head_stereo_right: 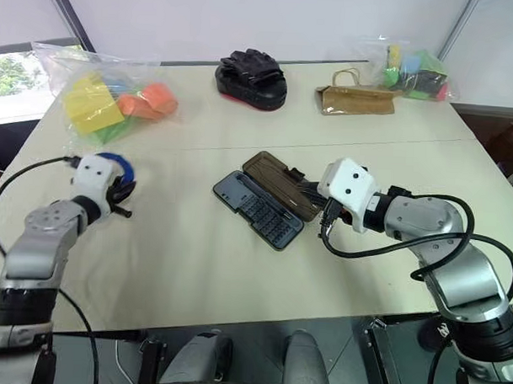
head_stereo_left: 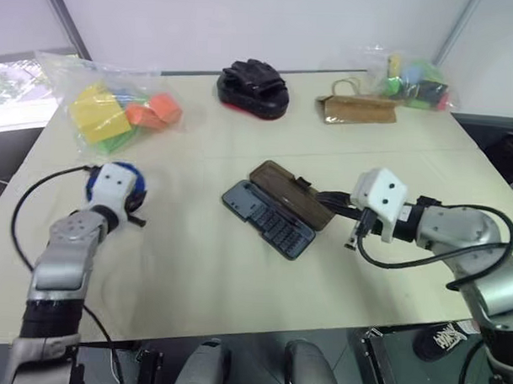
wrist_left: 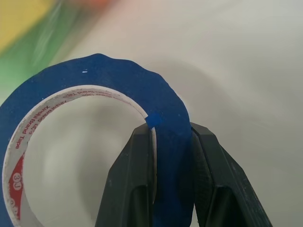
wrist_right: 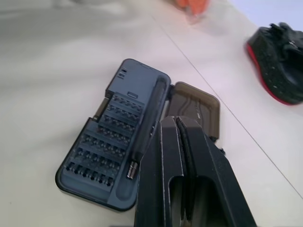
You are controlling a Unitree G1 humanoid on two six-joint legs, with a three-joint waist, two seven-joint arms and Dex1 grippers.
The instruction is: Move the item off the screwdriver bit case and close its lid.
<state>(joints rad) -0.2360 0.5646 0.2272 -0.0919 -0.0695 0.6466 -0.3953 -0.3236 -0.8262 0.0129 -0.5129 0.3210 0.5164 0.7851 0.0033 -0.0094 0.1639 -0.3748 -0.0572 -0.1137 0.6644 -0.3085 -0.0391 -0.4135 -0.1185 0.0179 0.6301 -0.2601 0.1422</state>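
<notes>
The blue tape (wrist_left: 102,71) is hanging above its shadow on the tabletop and would drop if I opened my left gripper now, so I should first move the tape about 6 cm to the left and back toward my base and lower it about 2 cm.
The item, a flat blue ring of tape (wrist_left: 118,75), hangs over the table's left side, off the case. My left gripper (wrist_left: 169,137) is shut on its rim, one finger inside the ring and one outside. The screwdriver bit case (head_stereo_left: 268,219) lies open mid-table, its dark grey tray showing rows of bits. Its smoky-brown lid (head_stereo_left: 286,189) lies flat on the table on the far side of the tray. My right gripper (wrist_right: 176,120) is shut and empty, with its tips at the lid's outer edge, close to the latch. Whether it touches the lid I cannot tell.
A clear bag of coloured foam blocks (head_stereo_left: 116,107) lies at the far left, just beyond the left gripper. A black glove pile (head_stereo_left: 253,87) sits at the far middle. A brown paper bag (head_stereo_left: 356,109) and another bag of coloured pieces (head_stereo_left: 416,80) are at the far right.
</notes>
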